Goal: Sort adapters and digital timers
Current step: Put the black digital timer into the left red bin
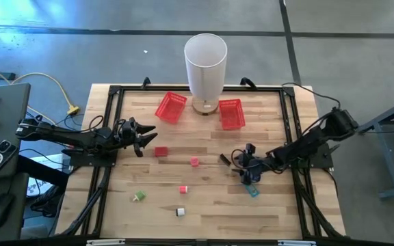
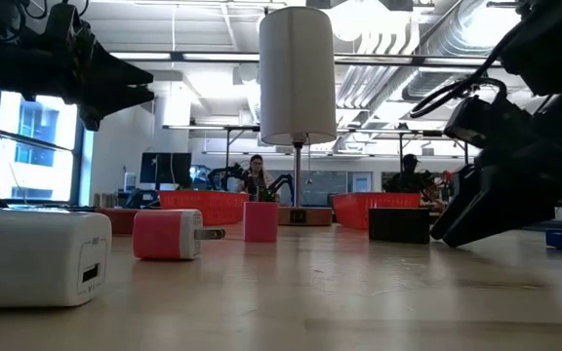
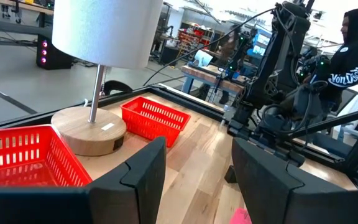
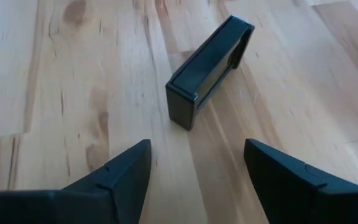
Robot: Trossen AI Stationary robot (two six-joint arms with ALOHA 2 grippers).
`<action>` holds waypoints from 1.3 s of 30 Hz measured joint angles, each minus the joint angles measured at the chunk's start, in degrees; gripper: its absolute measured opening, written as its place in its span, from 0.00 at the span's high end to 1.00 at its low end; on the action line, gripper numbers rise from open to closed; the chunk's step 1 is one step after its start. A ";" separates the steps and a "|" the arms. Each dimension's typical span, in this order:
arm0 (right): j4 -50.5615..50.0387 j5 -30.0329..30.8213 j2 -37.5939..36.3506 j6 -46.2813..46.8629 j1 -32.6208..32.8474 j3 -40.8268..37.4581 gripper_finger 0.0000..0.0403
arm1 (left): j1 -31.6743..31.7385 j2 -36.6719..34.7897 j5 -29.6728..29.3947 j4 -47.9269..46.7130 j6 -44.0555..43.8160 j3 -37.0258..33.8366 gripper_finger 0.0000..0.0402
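Note:
My right gripper moves forward first, then closes on the timer, since the black digital timer has its near end beyond both fingers on the wood.
A black digital timer stands on its long edge on the table, just ahead of my open right gripper; it also shows in the high view and the low view. My right gripper is low over the table and touches nothing. My left gripper is open and empty, raised at the table's left, with a red adapter just to its near right. A pink adapter, a red-and-white one, a green one and a white one lie on the table.
Two red baskets stand at the far edge on either side of a white-shaded lamp on a wooden base. A blue item lies near my right gripper. People show in the room behind the table.

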 joint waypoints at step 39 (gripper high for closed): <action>22.08 3.93 12.47 -7.37 -3.16 0.07 0.67 | 0.00 0.05 0.09 0.35 0.06 0.00 0.56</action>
